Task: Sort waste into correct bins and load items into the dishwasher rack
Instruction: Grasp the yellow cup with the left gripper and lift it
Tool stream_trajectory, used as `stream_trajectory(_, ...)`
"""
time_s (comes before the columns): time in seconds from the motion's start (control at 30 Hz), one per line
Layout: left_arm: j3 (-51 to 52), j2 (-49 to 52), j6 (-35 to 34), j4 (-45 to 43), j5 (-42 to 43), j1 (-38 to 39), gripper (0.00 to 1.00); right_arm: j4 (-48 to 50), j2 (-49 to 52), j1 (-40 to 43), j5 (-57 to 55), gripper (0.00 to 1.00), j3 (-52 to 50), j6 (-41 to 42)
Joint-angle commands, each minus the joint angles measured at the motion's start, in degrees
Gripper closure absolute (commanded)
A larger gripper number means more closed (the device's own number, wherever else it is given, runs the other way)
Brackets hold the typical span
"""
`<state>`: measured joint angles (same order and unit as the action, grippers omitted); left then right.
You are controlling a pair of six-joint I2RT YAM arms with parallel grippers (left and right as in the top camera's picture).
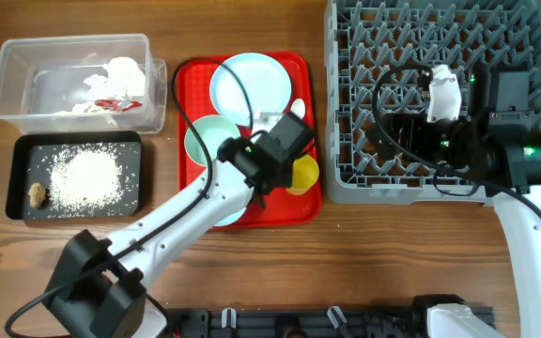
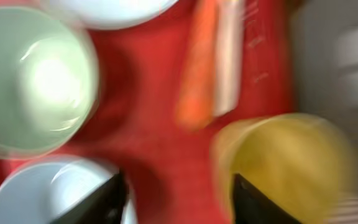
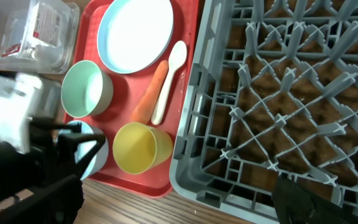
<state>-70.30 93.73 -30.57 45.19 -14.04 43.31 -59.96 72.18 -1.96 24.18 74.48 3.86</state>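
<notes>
The left gripper grabs the yellow cup by its rim on the second bowl's side (image 1: 292, 182) (image 2: 234, 169) next, which leaves the cup's body free to hand over for rack loading.
On the red serving tray (image 1: 195, 75) lie a pale blue plate (image 1: 252, 84), a green bowl (image 1: 209, 139), a second bowl (image 2: 36, 193) partly under my left arm, a yellow cup (image 1: 304, 175), an orange carrot (image 3: 149, 96) and a white spoon (image 3: 169, 78). My left gripper (image 2: 179, 205) is open and empty just above the tray, between the second bowl and the cup, short of the carrot (image 2: 197, 68). My right gripper (image 3: 173, 211) is open and empty over the front left of the dishwasher rack (image 1: 440, 38).
The clear tub (image 1: 26, 99) at the back left holds crumpled white paper (image 1: 120, 75) and the red wrapper (image 1: 120, 103). The black tray (image 1: 22, 174) in front of it holds rice (image 1: 87, 176) and a brown lump (image 1: 38, 193). The left wrist view is blurred.
</notes>
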Motion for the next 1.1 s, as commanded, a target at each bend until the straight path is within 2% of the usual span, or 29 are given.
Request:
stream_trajectory(0.0, -1.97, -0.7, 9.4, -5.6, 7.63, -0.13, 0.41, 0.79, 0.7, -0.11, -0.2, 0.0, 0.94, 0.66)
stream_trajectory(0.13, -1.97, 3.23, 9.38, -7.32, 8.68, -0.13, 0.41, 1.25, 0.81, -0.11, -0.68, 0.0, 0.94, 0.63)
stream_trajectory(0.23, -1.97, 7.3, 9.38, -7.5, 14.97, -0.13, 0.44, 1.42, 0.81, -0.13, -0.66, 0.0, 0.94, 0.68)
stream_trajectory(0.33, -1.97, 8.2, 9.35, -7.43, 15.96, -0.13, 0.57, 1.07, 0.81, -0.13, -0.61, 0.0, 0.94, 0.85)
stream_trajectory(0.4, -1.97, 8.2, 9.35, -7.43, 15.96, -0.13, 0.79, 0.79, 0.81, -0.13, -0.63, 0.0, 0.94, 1.29)
stream_trajectory(0.47, -1.97, 8.2, 9.35, -7.58, 15.91, -0.15, 0.93, 0.79, 0.81, -0.13, -0.61, 0.0, 0.94, 1.29)
stream_trajectory(0.5, -1.97, 8.2, 9.33, -7.76, 15.93, -0.15, 0.96, 0.79, 0.81, -0.13, -0.63, 0.0, 0.94, 1.64)
stream_trajectory(0.7, -1.97, 8.17, 8.52, -7.69, 15.98, -0.15, 0.96, 1.09, 0.81, -0.13, -0.63, 0.0, 0.94, 2.16)
stream_trajectory(0.77, -3.72, 6.82, 7.41, -5.09, 17.4, -1.68, 0.96, 1.68, 0.81, -0.13, -0.55, 0.0, 0.94, 2.36)
stream_trajectory(0.87, -13.4, 0.98, 7.48, 4.44, 26.71, -11.67, 0.96, 4.66, 0.81, -0.13, 5.09, 0.0, 0.94, 2.32)
stream_trajectory(0.9, -15.89, -1.36, 7.48, 5.22, 34.73, -17.4, 0.96, 6.67, 0.81, -0.13, 7.61, 0.0, 0.94, 2.32)
stream_trajectory(0.97, -16.39, -3.23, 7.45, 4.24, 44.96, -23.5, 0.96, 9.22, 0.81, -0.13, 11.69, 0.0, 0.94, 2.36)
stream_trajectory(1.0, -16.39, -3.87, 7.5, 2.93, 55.87, -28.33, 0.96, 12.46, 0.96, -0.13, 16.61, 0.0, 0.94, 2.32)
stream_trajectory(1.07, -16.39, -3.76, 10.12, 0.39, 71.32, -33.35, 0.96, 18.95, 1.79, -0.13, 25.94, 0.0, 0.94, 2.29)
